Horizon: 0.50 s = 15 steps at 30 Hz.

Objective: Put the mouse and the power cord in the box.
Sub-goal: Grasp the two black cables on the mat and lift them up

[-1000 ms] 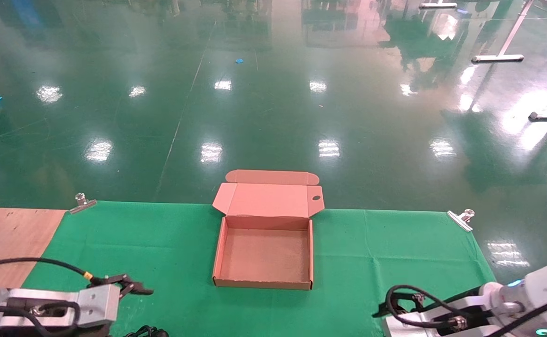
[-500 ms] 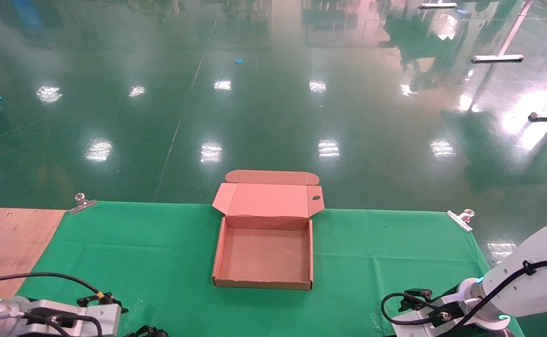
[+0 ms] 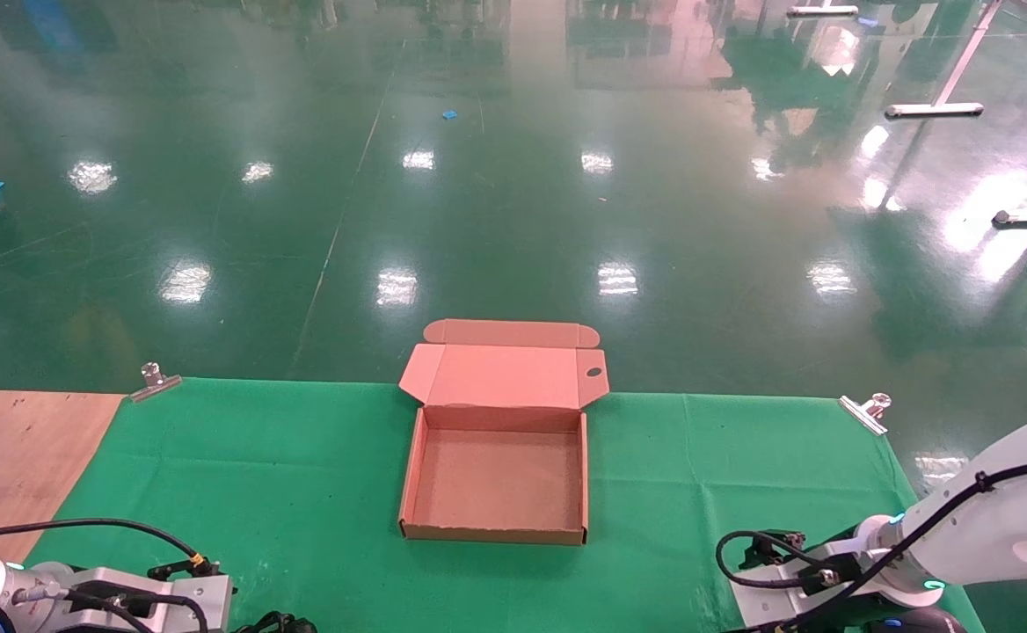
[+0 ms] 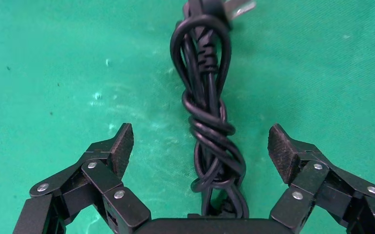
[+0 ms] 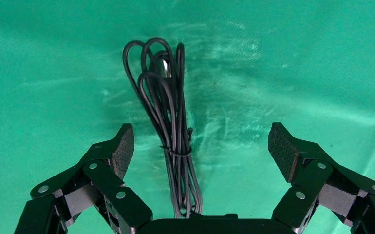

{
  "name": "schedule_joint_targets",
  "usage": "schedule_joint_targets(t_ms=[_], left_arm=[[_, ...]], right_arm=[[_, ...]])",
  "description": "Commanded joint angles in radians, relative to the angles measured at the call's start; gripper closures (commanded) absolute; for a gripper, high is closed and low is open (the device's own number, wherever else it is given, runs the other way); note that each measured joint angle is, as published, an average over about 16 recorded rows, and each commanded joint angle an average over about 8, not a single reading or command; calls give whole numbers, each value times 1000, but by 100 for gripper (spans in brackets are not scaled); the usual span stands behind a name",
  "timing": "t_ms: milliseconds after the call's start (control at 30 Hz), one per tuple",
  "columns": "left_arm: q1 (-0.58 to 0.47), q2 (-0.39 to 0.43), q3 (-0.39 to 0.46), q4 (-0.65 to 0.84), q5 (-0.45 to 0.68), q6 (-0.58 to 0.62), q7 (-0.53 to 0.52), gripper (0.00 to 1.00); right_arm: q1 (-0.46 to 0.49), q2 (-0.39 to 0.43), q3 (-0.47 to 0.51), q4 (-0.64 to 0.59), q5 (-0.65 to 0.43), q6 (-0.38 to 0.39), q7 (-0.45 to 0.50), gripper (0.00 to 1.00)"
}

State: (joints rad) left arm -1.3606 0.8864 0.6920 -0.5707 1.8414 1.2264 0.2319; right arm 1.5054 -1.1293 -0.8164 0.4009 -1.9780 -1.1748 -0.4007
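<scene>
The mouse should go in the box, so the right gripper should next grab the mouse's thin cable by its tied middle.
The box (image 3: 419,479) lies open and empty at the middle of the green cloth, its lid folded back. The power cord (image 4: 209,112), a twisted black bundle with a plug at its far end, lies on the cloth between the spread fingers of my left gripper (image 4: 200,146), which touch nothing. My right gripper (image 5: 201,146) is open over the mouse's thin tied cable (image 5: 168,117), which lies nearer one finger (image 5: 123,146). The mouse body is out of the right wrist view; a dark rounded shape (image 3: 914,622) shows under the right arm (image 3: 988,527).
The green cloth (image 3: 724,475) is held by metal clips (image 3: 865,411) at its far corners. Bare wood tabletop (image 3: 12,448) lies to the left. The left arm (image 3: 127,602) sits low at the near left edge. Shiny green floor lies beyond the table.
Both arms have drawn back toward the near edge and tipped downward. The left gripper sank lower at the near left. The right arm's white link rose into view. The box is unmoved.
</scene>
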Motion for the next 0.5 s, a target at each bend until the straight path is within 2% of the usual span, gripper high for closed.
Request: schedule_joint_targets(t_ms=[33,100,133,167,500], left_arm=[[-5,6,1,22,5,-12,9,59],[-10,11,1,37,7,-16,18,84],[-12,12,1,44,7,-18,22,97],[-15,14,1,50,7,-20,27,100],[-29,24,-3,93,-2,-20,69,100]], right_arm=[[8,-11,4,-40,7,11,-27,66],[15,-19,6,-69,11,15,-47,91],[19,-23,7,-83,13,17,-57,97],[22,-27,7,-96,15,18,-66,100],[54,-55,10,-198,18,37,-122,100]])
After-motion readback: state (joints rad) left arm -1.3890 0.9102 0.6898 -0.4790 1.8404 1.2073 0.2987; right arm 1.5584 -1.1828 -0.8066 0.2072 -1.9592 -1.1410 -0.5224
